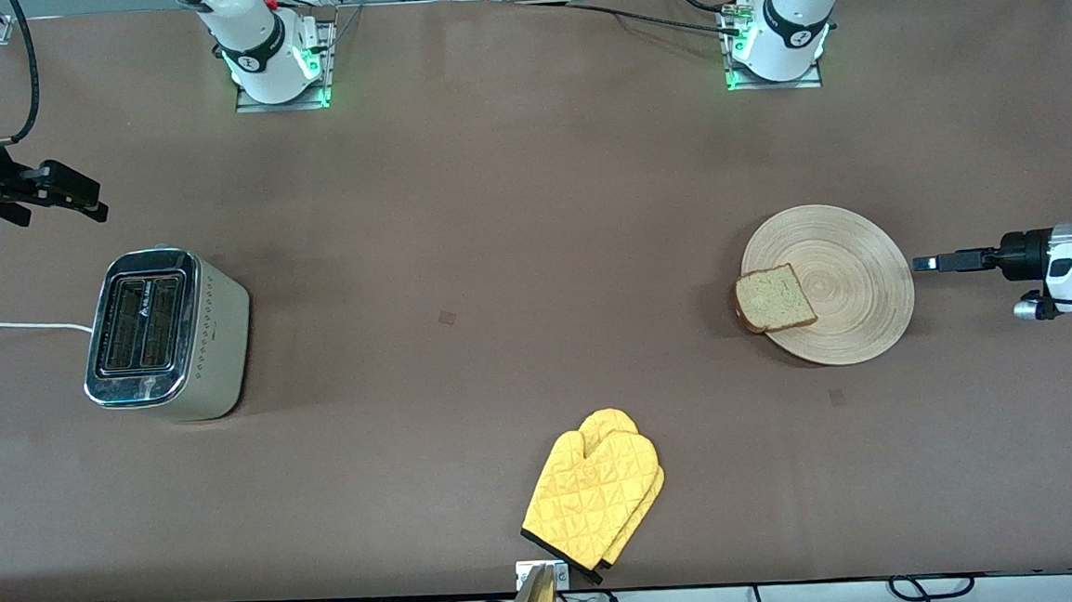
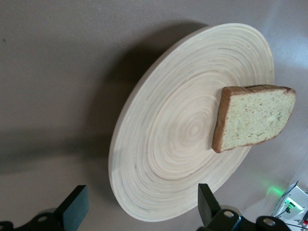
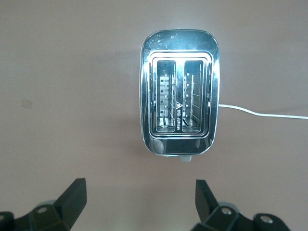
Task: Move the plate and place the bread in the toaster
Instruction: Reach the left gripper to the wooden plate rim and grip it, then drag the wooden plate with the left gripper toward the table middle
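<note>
My left gripper takes hold of the plate by its bare rim (image 1: 908,287) next, to move the plate toward the toaster with the bread (image 1: 775,298) still on it.
The light-wood plate (image 1: 854,258) lies toward the left arm's end of the table. The bread (image 1: 775,298) lies flat on it, overhanging the rim on the side toward the toaster. My left gripper (image 1: 923,263) is open and empty, slanting down just off the plate's rim at the left arm's end. In the left wrist view its fingers straddle the plate's edge (image 2: 159,192) without touching, with the bread (image 2: 252,122) farther on. The toaster (image 1: 166,335) stands toward the right arm's end with both slots empty. My right gripper (image 1: 73,194) hangs open above the table beside the toaster (image 3: 179,113).
Two yellow quilted oven mitts lie near the table's front edge, midway along. The toaster's white cord (image 1: 7,326) runs off the right arm's end of the table and also shows in the right wrist view (image 3: 260,113).
</note>
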